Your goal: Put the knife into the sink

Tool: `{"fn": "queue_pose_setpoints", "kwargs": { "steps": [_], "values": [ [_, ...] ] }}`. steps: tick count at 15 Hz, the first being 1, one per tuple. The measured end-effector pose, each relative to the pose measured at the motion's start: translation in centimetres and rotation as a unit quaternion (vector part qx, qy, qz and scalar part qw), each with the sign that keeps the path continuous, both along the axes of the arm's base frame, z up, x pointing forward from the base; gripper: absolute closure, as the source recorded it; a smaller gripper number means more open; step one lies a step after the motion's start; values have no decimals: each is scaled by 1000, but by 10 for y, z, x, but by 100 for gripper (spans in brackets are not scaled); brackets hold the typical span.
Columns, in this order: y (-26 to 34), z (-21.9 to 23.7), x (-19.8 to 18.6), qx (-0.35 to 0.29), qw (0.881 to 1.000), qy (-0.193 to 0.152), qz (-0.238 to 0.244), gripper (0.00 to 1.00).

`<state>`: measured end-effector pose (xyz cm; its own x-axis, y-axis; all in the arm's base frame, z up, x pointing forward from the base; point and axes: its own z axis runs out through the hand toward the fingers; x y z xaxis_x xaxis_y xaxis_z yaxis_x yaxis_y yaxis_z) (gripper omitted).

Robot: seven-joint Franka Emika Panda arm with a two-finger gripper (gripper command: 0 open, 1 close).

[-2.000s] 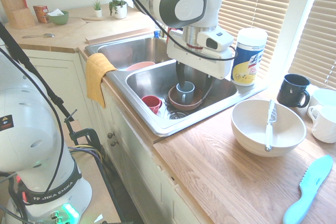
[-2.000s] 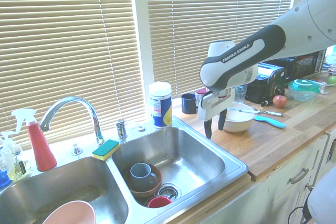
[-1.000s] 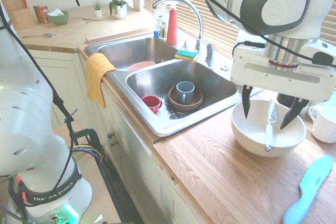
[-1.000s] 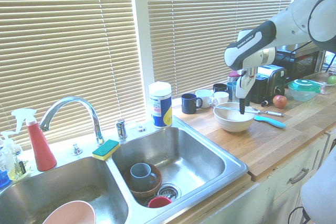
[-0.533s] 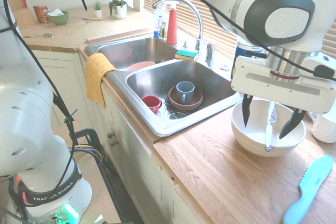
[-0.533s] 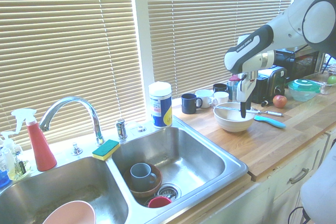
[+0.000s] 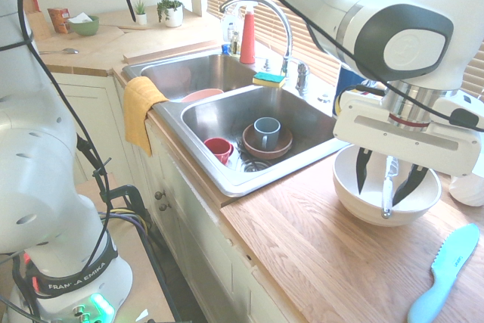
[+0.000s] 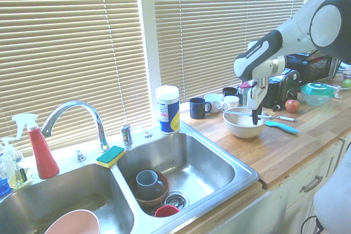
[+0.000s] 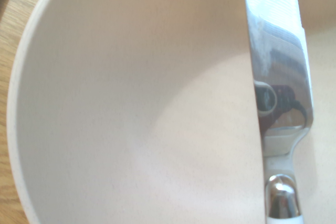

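The knife will next be taken by its white handle (image 9: 284,220) with my gripper to go into the sink, since the silvery blade lies across the bowl.
The knife (image 7: 388,196), white-handled with a short silvery blade, lies across the rim of the white bowl (image 7: 349,196) on the wooden counter right of the sink (image 7: 249,181). My gripper (image 7: 386,185) is lowered into the bowl, open, with one dark finger on each side of the knife and not touching it. From the other side, the gripper (image 8: 254,118) hangs over the bowl (image 8: 239,128), beyond the sink (image 8: 222,164). Up close, the wrist view shows the knife blade (image 9: 278,72) stretching across above the bowl's inside (image 9: 121,108).
A larger teal plastic knife (image 7: 446,271) lies on the counter right of the bowl. Mugs (image 8: 198,107) stand behind the bowl. The near basin holds a blue-grey cup (image 7: 265,132) in a brown dish and a red cup (image 7: 218,148). A wipes canister (image 8: 167,109) stands by the faucet (image 8: 77,114).
My arm swung from above the sink over to the white bowl, then dropped so the open fingers sit inside the bowl on either side of the knife. The knife has not moved.
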<state>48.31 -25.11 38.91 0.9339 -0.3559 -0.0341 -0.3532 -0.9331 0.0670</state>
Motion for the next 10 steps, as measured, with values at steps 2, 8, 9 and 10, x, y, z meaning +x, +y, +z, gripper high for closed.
{"fn": "queue_pose_setpoints", "kwargs": {
  "steps": [2,8,9,10],
  "values": [
    [-2,0,-1,0,1000,0,-3,100],
    [-10,0,-5,0,1000,0,-11,100],
    [-11,0,-6,0,1000,0,-11,100],
    [-11,0,-6,1,1000,0,-12,100]
  ]
}}
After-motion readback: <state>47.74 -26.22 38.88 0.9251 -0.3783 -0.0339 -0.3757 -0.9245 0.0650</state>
